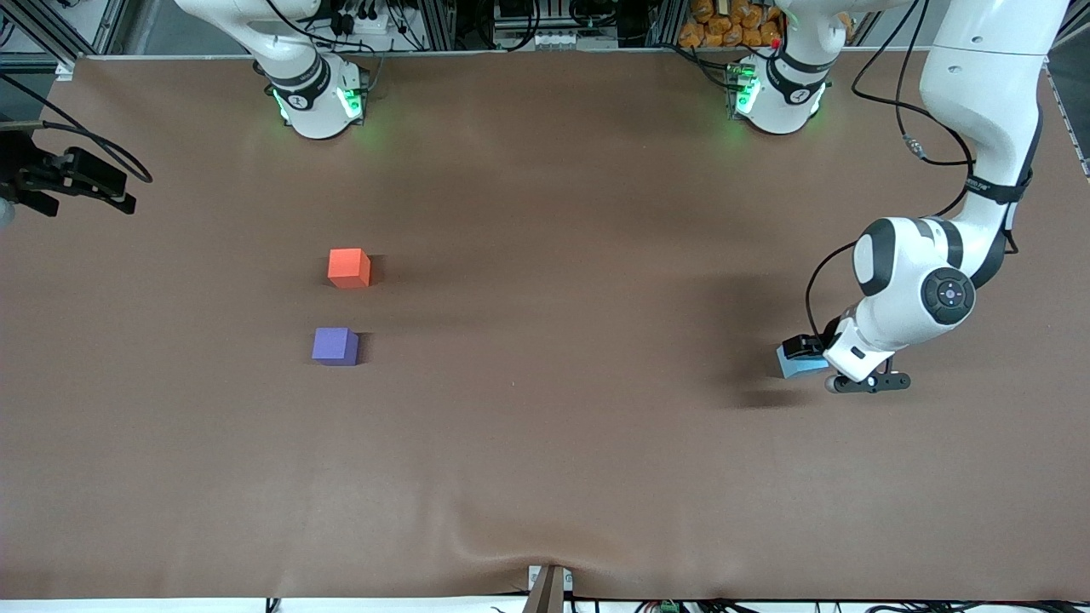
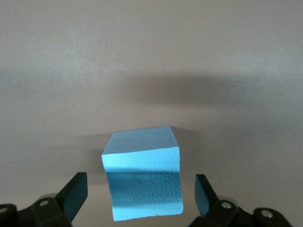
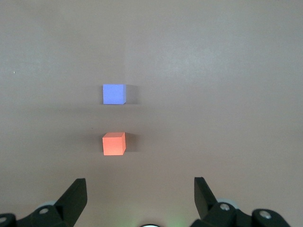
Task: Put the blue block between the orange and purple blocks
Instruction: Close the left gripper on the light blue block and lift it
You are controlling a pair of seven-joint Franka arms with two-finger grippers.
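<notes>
I should grab the blue block's opposite sides next with my left gripper, to set it between the orange and purple blocks.
The sky-blue block (image 1: 799, 364) rests on the brown table toward the left arm's end. My left gripper (image 1: 807, 356) is down around it. In the left wrist view the blue block (image 2: 144, 182) sits between the open fingers (image 2: 75, 191), with a gap on each side, and my left gripper (image 2: 141, 185) is not touching it. The orange block (image 1: 349, 267) and the purple block (image 1: 335, 346) lie toward the right arm's end, purple nearer the front camera, a small gap between them. My right gripper (image 3: 140, 187) is open and empty, high over the table, looking down on the orange block (image 3: 114, 144) and the purple block (image 3: 114, 93).
The black device that juts in at the table's edge at the right arm's end is my right gripper. The brown mat (image 1: 545, 409) has a wrinkle near its front edge. The arms' bases (image 1: 317, 98) stand along the back.
</notes>
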